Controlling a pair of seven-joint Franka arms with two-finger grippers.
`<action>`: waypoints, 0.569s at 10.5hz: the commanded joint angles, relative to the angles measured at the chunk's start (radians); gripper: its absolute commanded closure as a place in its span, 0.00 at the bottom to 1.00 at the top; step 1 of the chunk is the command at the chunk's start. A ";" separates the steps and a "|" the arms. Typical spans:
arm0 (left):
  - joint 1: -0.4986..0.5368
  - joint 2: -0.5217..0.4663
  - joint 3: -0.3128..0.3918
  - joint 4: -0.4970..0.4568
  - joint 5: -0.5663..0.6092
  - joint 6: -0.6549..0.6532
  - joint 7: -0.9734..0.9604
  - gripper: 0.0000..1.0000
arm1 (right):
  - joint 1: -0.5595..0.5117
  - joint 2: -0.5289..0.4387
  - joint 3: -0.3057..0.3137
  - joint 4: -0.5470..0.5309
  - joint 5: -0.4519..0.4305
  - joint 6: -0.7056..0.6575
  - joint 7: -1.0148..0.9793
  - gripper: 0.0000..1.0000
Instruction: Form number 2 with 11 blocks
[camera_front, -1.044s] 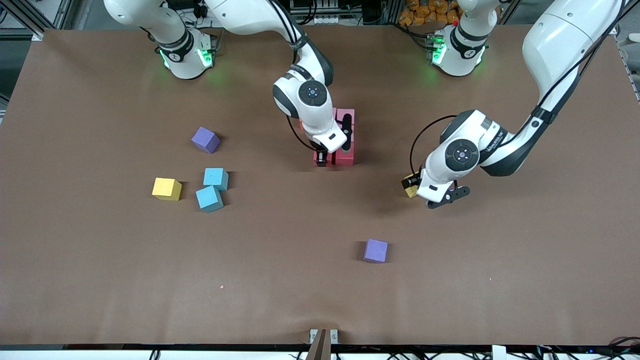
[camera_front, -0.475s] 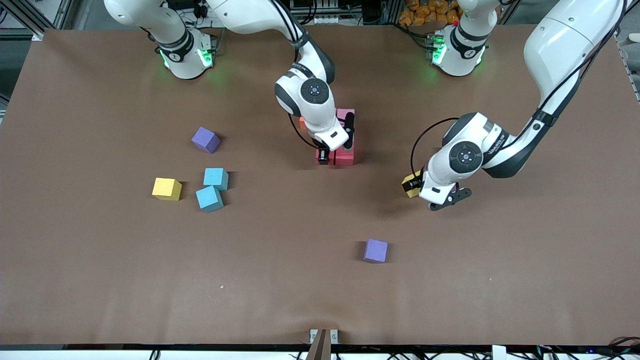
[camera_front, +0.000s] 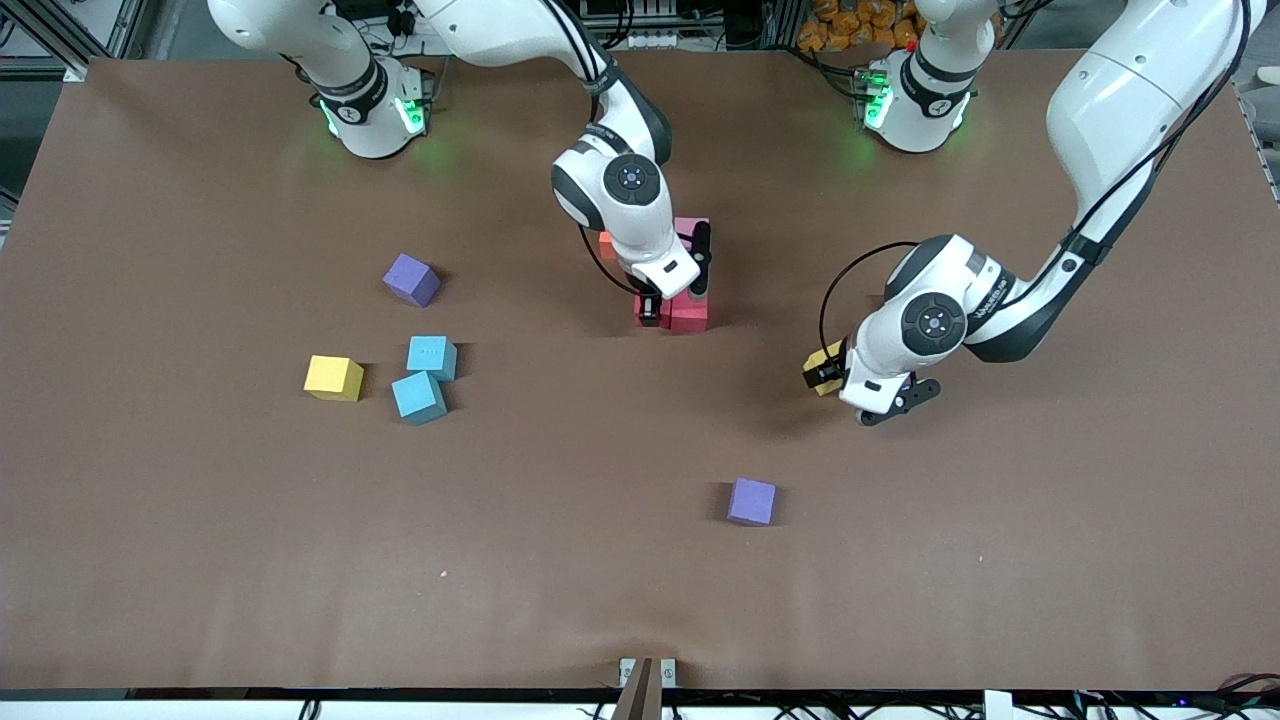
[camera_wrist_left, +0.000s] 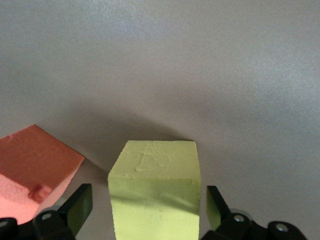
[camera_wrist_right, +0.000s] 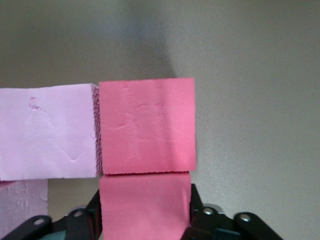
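My left gripper's fingers are low on both sides of the yellow block and would hold it now, so they should close.
The number 2 stands as a small cluster of pink (camera_front: 690, 228) and red blocks (camera_front: 689, 312) mid-table, partly hidden by the right arm. My right gripper (camera_wrist_right: 145, 220) is shut on a red block (camera_wrist_right: 145, 200) that rests flush against another red block (camera_wrist_right: 145, 125), beside a pink block (camera_wrist_right: 47, 132). My left gripper (camera_wrist_left: 149, 205) is open around a yellow block (camera_wrist_left: 155, 185), with a gap on each side; an orange block (camera_wrist_left: 35, 165) lies close by. In the front view the left gripper (camera_front: 828, 372) sits low over that yellow block (camera_front: 818, 362), toward the left arm's end.
Loose blocks lie toward the right arm's end: a purple one (camera_front: 411, 279), two blue ones (camera_front: 432, 357) (camera_front: 418, 397) touching, and a yellow one (camera_front: 333, 378). Another purple block (camera_front: 752, 501) sits alone nearer the front camera. The brown table (camera_front: 640, 600) carries nothing else but a green block, hidden under the left arm.
The right hand has shifted slightly at the cluster with its red block. The left hand has settled a little lower around the yellow block.
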 joint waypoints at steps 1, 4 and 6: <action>-0.004 0.009 0.001 -0.005 0.025 0.021 -0.033 0.12 | 0.002 0.004 0.001 0.015 0.014 0.002 0.010 0.00; -0.007 0.021 0.015 -0.001 0.036 0.023 -0.033 0.47 | -0.010 -0.028 0.001 0.012 0.012 -0.014 0.003 0.00; -0.011 0.017 0.015 0.018 0.026 0.023 -0.042 0.52 | -0.036 -0.069 -0.001 0.012 0.012 -0.070 0.000 0.00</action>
